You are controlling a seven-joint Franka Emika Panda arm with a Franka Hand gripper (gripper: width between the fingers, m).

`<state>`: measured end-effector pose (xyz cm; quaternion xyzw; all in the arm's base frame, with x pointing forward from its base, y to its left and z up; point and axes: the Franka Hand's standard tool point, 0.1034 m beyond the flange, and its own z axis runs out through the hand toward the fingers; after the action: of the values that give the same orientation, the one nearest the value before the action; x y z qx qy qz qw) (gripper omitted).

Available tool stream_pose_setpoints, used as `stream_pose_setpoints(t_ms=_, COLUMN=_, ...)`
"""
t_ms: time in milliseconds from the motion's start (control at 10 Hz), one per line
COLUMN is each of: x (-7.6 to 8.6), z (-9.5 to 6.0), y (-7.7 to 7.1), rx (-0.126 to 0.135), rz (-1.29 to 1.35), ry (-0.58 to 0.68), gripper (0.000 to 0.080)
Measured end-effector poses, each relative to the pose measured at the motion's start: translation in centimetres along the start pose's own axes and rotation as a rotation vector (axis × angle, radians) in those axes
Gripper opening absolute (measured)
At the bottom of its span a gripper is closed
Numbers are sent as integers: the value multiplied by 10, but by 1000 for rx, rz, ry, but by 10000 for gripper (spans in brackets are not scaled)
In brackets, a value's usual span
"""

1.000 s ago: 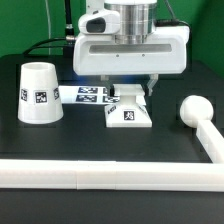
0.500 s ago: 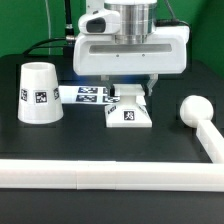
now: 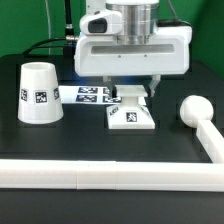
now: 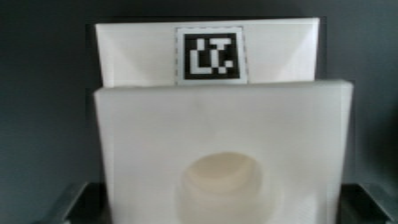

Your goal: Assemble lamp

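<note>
The lamp base is short of the long white bar [image 3: 150, 174], so my gripper needs to move it about 16 cm across the table, toward the corner where the white bars meet, before releasing.
The flat square lamp base [image 3: 131, 116] lies on the black table with its tag facing the camera. My gripper [image 3: 131, 93] stands right over its far part, one finger down each side. In the wrist view the base [image 4: 222, 120] fills the space between the dark fingers [image 4: 75, 205], which press against its two sides; the gripper [image 4: 222, 208] is shut on it. The tapered shade [image 3: 37, 92] stands mouth-down at the exterior view's left. The round-headed bulb [image 3: 191, 108] lies at the exterior view's right, against the rail.
The marker board [image 3: 88, 95] lies flat behind the base, between it and the shade. A long white rail [image 3: 100, 175] runs along the front of the table and turns back along the exterior view's right side [image 3: 212, 142].
The base has shifted very slightly toward the exterior view's right with the gripper on it. The shade and bulb have not moved.
</note>
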<state>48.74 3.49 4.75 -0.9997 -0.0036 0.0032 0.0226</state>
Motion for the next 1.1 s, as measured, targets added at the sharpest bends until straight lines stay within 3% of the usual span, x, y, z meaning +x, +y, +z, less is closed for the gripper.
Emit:
stream_pose_setpoints(t_ms=500, x=84, z=0, y=-24, rx=23, rz=-6, ry=91, gripper=534)
stream_pose_setpoints(t_ms=900, x=138, z=-1, y=-46, rx=45, rz=50, ry=127, gripper=534)
stream_pose_setpoints(t_ms=1100, x=153, z=-1, y=-51, rx=50, rz=51, ry=146, gripper=534)
